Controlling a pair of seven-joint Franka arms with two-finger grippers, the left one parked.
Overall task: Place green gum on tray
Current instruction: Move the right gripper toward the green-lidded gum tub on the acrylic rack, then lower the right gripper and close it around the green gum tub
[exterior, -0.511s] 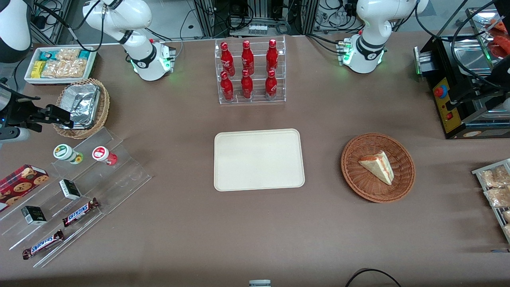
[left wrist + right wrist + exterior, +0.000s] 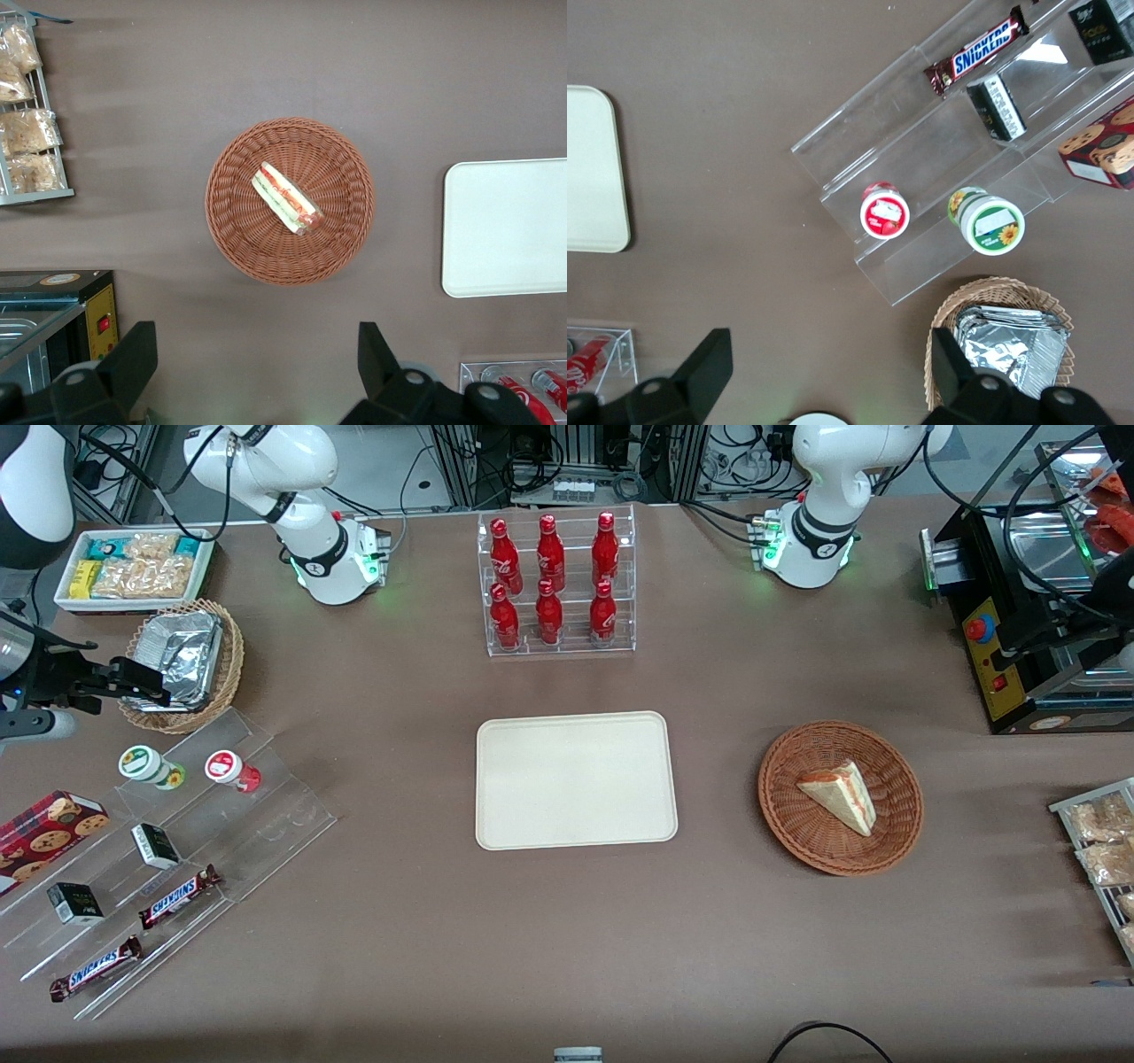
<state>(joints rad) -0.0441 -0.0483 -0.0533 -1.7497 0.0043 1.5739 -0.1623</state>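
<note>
Next, my right gripper grabs the green gum by its white-lidded bottle body point(image 2: 152, 767), to place the green gum on the tray point(image 2: 576, 779).
The green gum point(image 2: 142, 763) stands upright on the top step of a clear acrylic stand point(image 2: 177, 850), toward the working arm's end of the table. It also shows in the right wrist view point(image 2: 993, 222). A red-lidded gum bottle point(image 2: 225, 767) stands beside it. The cream tray point(image 2: 576, 779) lies bare at the table's middle, and its edge shows in the right wrist view point(image 2: 589, 168). My right gripper point(image 2: 151, 686) hovers open and empty by the foil basket's edge, farther from the front camera than the green gum. In the right wrist view the gripper point(image 2: 830, 365) has its fingers wide apart.
A wicker basket with foil packs point(image 2: 182, 662) sits under the gripper. The stand also holds Snickers bars point(image 2: 180, 895), small dark boxes point(image 2: 156, 845) and a cookie box point(image 2: 49, 828). A rack of red bottles point(image 2: 554, 584) and a basket with a sandwich point(image 2: 840, 797) stand nearby.
My right gripper has shifted only slightly above the foil basket's edge. The gum bottles and the tray have not moved.
</note>
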